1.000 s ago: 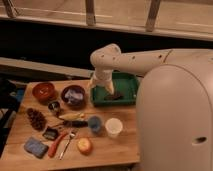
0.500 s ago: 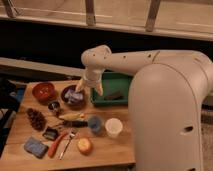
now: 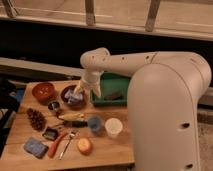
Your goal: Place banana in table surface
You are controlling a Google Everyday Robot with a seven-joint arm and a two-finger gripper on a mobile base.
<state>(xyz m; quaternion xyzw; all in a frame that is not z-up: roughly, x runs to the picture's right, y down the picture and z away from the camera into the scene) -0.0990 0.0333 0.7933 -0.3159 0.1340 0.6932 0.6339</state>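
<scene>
I will next grip the banana by the middle of its yellow body (image 3: 70, 117) with my gripper, so that I can place it on the tabletop surface.
The banana (image 3: 71, 116) is a dull-yellow elongated fruit. It lies on the light-brown wooden table surface (image 3: 107, 150), just in front of a dark purple bowl (image 3: 73, 96). My gripper (image 3: 87, 91) hangs from the white arm over the right rim of that bowl, between the bowl and a green tray (image 3: 116, 82). Its two fingers are spread apart and hold nothing. It is behind and above the banana, not touching it. Something pale bluish sits inside the purple bowl.
A red-brown bowl (image 3: 44, 91), a small metal cup (image 3: 53, 105), a bunch of dark grapes (image 3: 36, 119), a blue cup (image 3: 95, 123), a white cup (image 3: 113, 127), an orange fruit (image 3: 84, 145), a blue sponge (image 3: 36, 147) and utensils (image 3: 62, 144) crowd the table. My white base fills the right side.
The arm has swung left, from over the green tray to over the right edge of the purple bowl. The things on the table have not moved.
</scene>
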